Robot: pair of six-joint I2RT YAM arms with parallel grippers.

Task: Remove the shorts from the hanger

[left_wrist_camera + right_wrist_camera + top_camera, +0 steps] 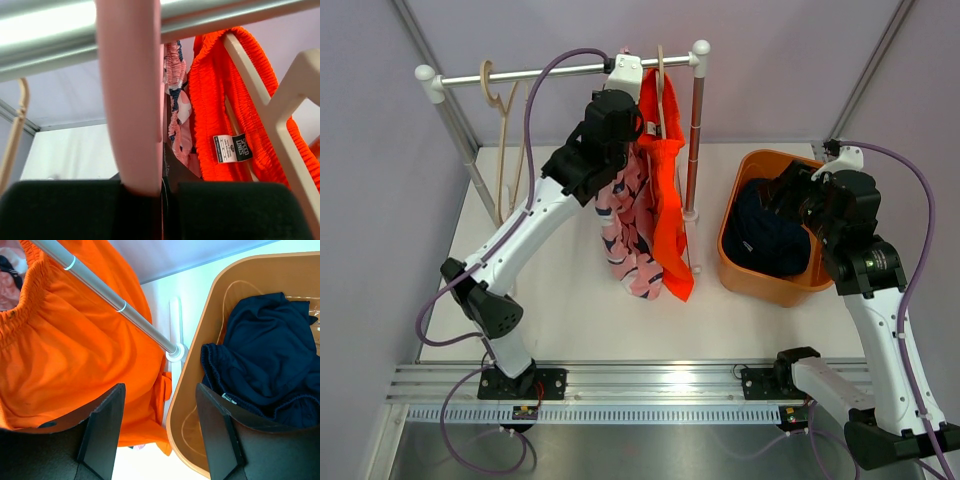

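My left gripper is holding the pink hanger (130,100) at the rack's bar, so the hanger would come up with the pink shorts if I lifted now.
The pink patterned shorts (628,235) and the bright orange shorts (667,210) hang side by side from the rack's rail (540,72). My left gripper (625,115) is up at the rail. In the left wrist view it (150,187) is shut on the pink hanger (130,100) that hooks over the rail, with the pink shorts (177,105) and orange shorts (220,110) just behind. The orange pair hangs on a cream hanger (280,125). The navy shorts (770,235) lie in the orange basket (750,275). My right gripper (790,190) is open and empty above the basket's left rim (235,275).
An empty wooden hanger (505,110) hangs at the rail's left end. The rack's right post (695,130) stands between the orange shorts and the basket. Grey walls close in behind and at both sides.
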